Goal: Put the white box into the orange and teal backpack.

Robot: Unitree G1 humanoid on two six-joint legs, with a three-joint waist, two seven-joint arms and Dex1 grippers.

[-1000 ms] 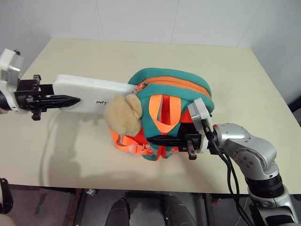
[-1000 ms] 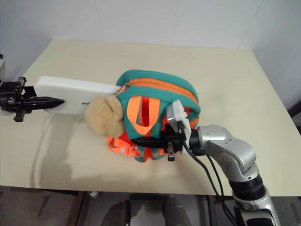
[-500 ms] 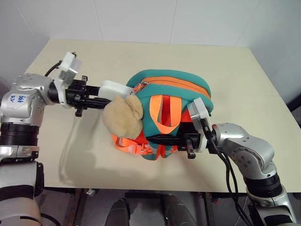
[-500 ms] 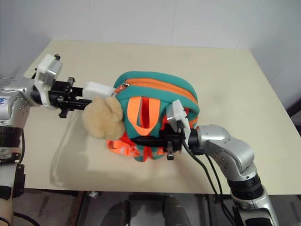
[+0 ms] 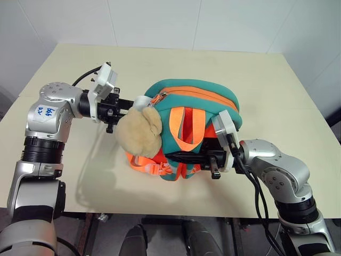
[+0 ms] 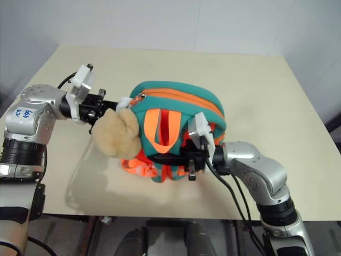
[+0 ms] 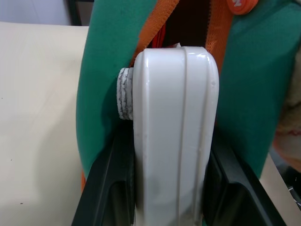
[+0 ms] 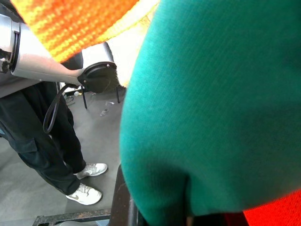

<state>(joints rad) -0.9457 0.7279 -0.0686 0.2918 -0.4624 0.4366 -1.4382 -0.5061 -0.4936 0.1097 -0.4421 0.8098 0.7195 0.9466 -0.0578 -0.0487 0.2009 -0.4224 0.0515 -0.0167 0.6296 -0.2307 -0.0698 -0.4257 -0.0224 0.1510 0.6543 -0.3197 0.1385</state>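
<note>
My left gripper opens next, since the white box (image 7: 171,117) sits inside the backpack's orange-trimmed opening (image 7: 186,28), so the box would rest in there.
The orange and teal backpack (image 5: 197,114) stands on the table with a beige plush piece (image 5: 139,132) hanging at its left side. My left gripper (image 5: 128,106) is shut on the white box (image 5: 140,101), whose short end pokes out of the backpack's zip opening; the rest is hidden inside. In the left wrist view the white box (image 7: 174,127) sits between my black fingers (image 7: 110,193) and enters the orange-trimmed gap in the backpack (image 7: 108,70). My right gripper (image 5: 181,156) is shut on the backpack's lower front among the orange straps, with teal fabric (image 8: 211,94) close in its wrist view.
The beige table (image 5: 266,90) spreads wide behind and to the right of the backpack, and its front edge runs just below my right arm. White walls rise at the back. A person's legs (image 8: 56,155) stand on the floor beside the table.
My left gripper has moved right toward the backpack and pushed the white box into its opening; the long stretch of box that stuck out is now a short end. The right arm has stayed still.
</note>
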